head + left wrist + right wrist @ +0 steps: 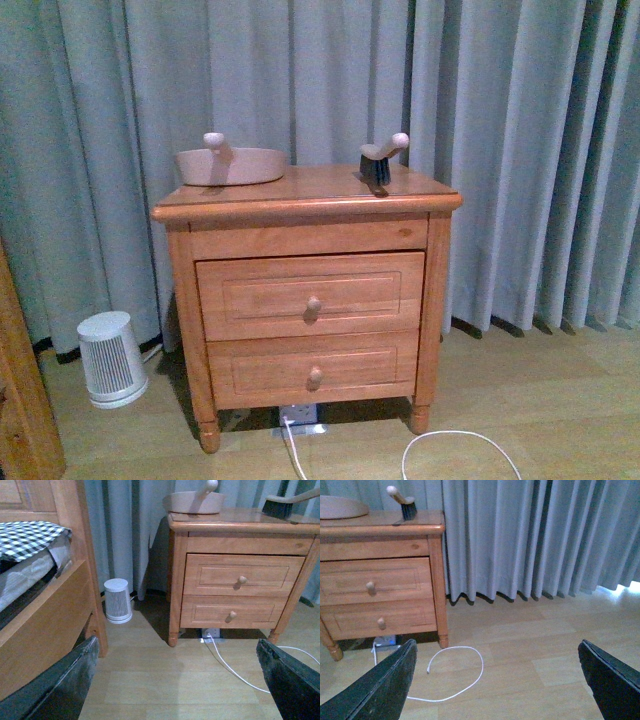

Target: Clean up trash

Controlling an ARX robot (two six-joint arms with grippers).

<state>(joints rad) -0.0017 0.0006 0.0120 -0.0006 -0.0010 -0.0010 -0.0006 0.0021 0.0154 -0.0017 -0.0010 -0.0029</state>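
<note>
Next, my left gripper grips the dustpan's narrow knobbed handle to clean up with it, since its scoop spreads far wider than the fingers open.
No trash shows in any view. A pale pink dustpan with a knobbed handle lies on the left of the wooden nightstand. A black-bristled brush with a pale handle rests on the right of its top. The dustpan and brush also show in the left wrist view, and the brush in the right wrist view. My left gripper hangs open over bare wood floor in front of the nightstand. My right gripper is open above the floor to the right of it. Neither arm shows in the front view.
A small white ribbed appliance stands on the floor left of the nightstand. A power strip sits under it, with a white cable looping over the floor. A wooden bed frame is at the left. Grey curtains hang behind.
</note>
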